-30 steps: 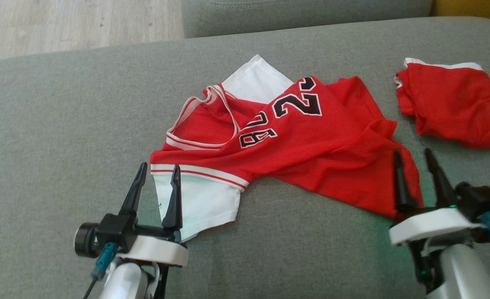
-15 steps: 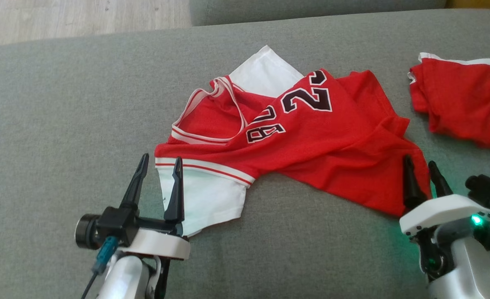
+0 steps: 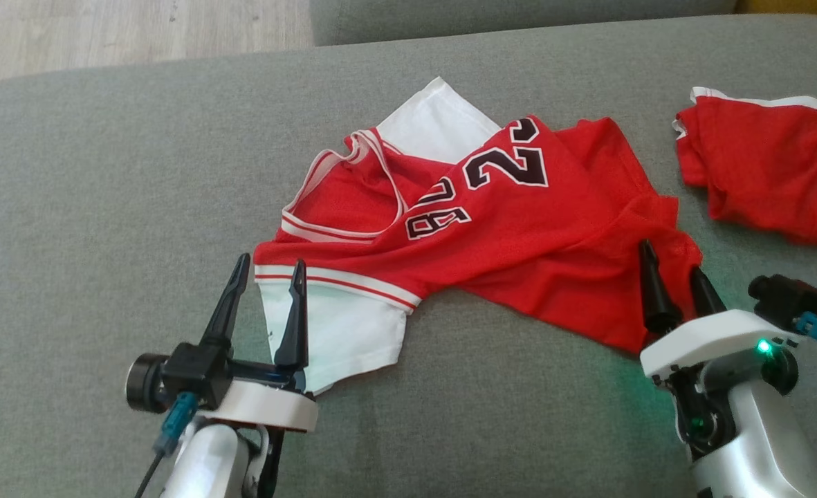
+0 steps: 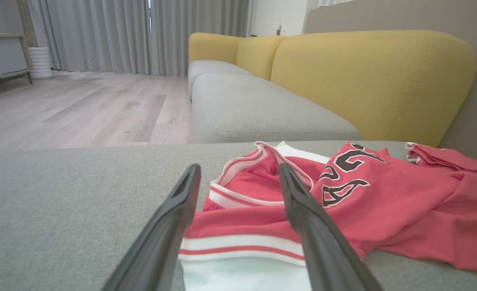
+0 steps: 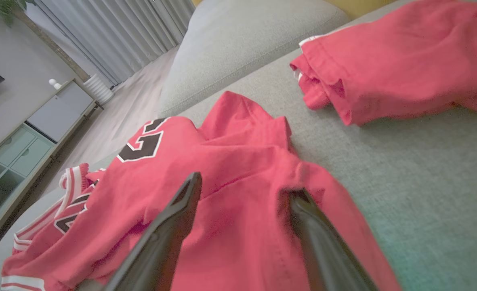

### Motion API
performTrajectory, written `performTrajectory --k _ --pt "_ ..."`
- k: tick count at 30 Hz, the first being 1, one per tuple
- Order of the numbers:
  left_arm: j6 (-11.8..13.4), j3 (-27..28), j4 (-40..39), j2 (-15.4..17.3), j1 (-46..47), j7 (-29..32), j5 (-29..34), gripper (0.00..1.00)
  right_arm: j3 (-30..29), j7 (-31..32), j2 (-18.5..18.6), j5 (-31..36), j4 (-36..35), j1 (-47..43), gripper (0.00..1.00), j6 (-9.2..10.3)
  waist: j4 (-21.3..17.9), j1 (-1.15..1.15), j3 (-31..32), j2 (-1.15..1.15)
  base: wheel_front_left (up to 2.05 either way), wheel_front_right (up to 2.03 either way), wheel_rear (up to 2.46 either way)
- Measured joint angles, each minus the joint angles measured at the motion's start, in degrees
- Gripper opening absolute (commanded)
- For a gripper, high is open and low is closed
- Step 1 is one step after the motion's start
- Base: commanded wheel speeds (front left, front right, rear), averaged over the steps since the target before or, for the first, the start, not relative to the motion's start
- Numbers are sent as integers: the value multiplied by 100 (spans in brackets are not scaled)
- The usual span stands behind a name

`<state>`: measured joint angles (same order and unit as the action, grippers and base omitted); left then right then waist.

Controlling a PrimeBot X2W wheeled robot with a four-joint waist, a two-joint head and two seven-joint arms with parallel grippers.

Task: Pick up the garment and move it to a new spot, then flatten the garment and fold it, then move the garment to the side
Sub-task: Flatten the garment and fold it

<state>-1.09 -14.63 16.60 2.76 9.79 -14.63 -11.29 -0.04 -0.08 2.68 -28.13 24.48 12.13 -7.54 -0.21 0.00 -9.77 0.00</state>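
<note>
The crumpled red jersey needs to be flattened for folding, so next I will grip it by its hem corner [image 3: 681, 253] [image 5: 297, 169] with my right gripper.
The garment [image 3: 519, 228] is a red jersey with white sleeves and black numerals, lying crumpled on the grey cushion [image 3: 104, 207]. My left gripper [image 3: 270, 261] is open at the near left, its fingers on either side of the edge of the white sleeve [image 3: 339, 332]; the left wrist view shows the striped sleeve band [image 4: 242, 242] between that gripper's [image 4: 238, 167] fingers. My right gripper [image 3: 671, 257] is open over the jersey's near right corner. In the right wrist view the red cloth [image 5: 230, 161] lies between that gripper's [image 5: 244, 186] fingers, and the right fingertip [image 5: 299, 202] presses into a fold.
A second red garment with white trim [image 3: 768, 166] lies bunched at the far right of the cushion, also in the right wrist view [image 5: 404, 60]. Another grey seat [image 3: 519, 17] and wooden floor [image 3: 104, 34] lie beyond. A yellow sofa back [image 4: 363, 72] rises behind.
My right gripper has moved forward and left onto the jersey's near right corner, staying open. The head camera shifted slightly. The left gripper and the jersey have not moved.
</note>
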Motion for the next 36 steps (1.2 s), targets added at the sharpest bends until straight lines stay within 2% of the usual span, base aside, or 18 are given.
performTrajectory --k 7,15,16,18,19,20,25,29,36 --pt "-2 -1 -1 0 0 0 19 100 116 -35 0 1 -215 24 100 0 -14 0 46 0 0 0 0" --pt "-2 -12 -2 0 0 0 19 100 -9 -14 0 159 -137 29 100 0 31 0 28 0 0 0 0" --pt "-2 -12 -2 0 0 0 19 100 -30 -14 0 164 -124 30 96 0 42 0 20 0 0 0 0" --pt "-2 -12 -2 0 0 0 18 100 -55 -18 0 194 -91 52 18 0 61 0 7 0 0 0 0" --pt "-2 -12 -2 0 1 0 18 100 -74 -43 0 201 -71 80 18 0 70 0 4 0 0 0 0" --pt "-2 -12 -1 0 1 0 18 100 -89 -80 0 221 -60 127 0 0 79 0 1 0 0 0 0" --pt "0 -11 0 0 1 0 16 100 -112 -371 1 493 -196 275 0 0 87 0 26 0 0 0 0" --pt "7 -7 1 0 1 0 15 100 -137 -547 1 635 -578 271 0 0 59 -1 101 0 0 0 0" --pt "10 -32 1 0 1 0 -77 100 -35 -181 48 939 -877 723 0 0 98 0 229 0 0 0 0"
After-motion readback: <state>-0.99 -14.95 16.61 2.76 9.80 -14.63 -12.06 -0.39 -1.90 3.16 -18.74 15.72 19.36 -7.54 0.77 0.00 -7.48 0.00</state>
